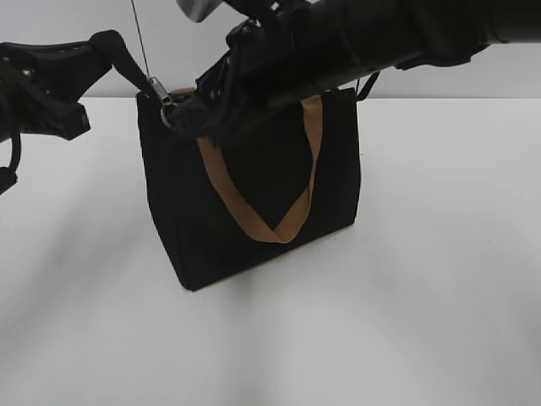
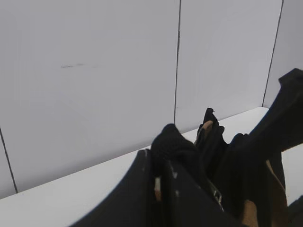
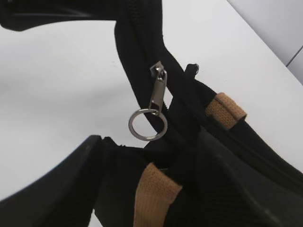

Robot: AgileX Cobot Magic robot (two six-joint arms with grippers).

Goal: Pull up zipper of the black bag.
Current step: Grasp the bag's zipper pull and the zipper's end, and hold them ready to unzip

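Note:
I need to grab the pull tab with my right gripper next by its free-hanging ring, where fingers fit, because the slider sits tight against the black fabric.
The black bag (image 1: 254, 203) stands upright mid-table, a tan handle (image 1: 292, 220) hanging down its front. My left gripper (image 1: 103, 46) is shut on the black fabric tab at the bag's top-left end and holds it taut; the tab also shows in the left wrist view (image 2: 173, 142) between my left gripper's fingers (image 2: 160, 163). The zipper (image 3: 137, 42) runs along the top edge. Its silver pull tab (image 3: 158, 92) with a ring (image 3: 147, 124) hangs free at that end, also seen from outside (image 1: 161, 93). My right gripper (image 3: 151, 146) is open, straddling the top edge just short of the ring.
The bag stands on a white table (image 1: 423, 296). A grey panelled wall (image 2: 94, 71) is behind. My right arm (image 1: 355, 42) reaches across the bag's top from the upper right. Tan handle ends (image 3: 226, 109) sit beside the zip line.

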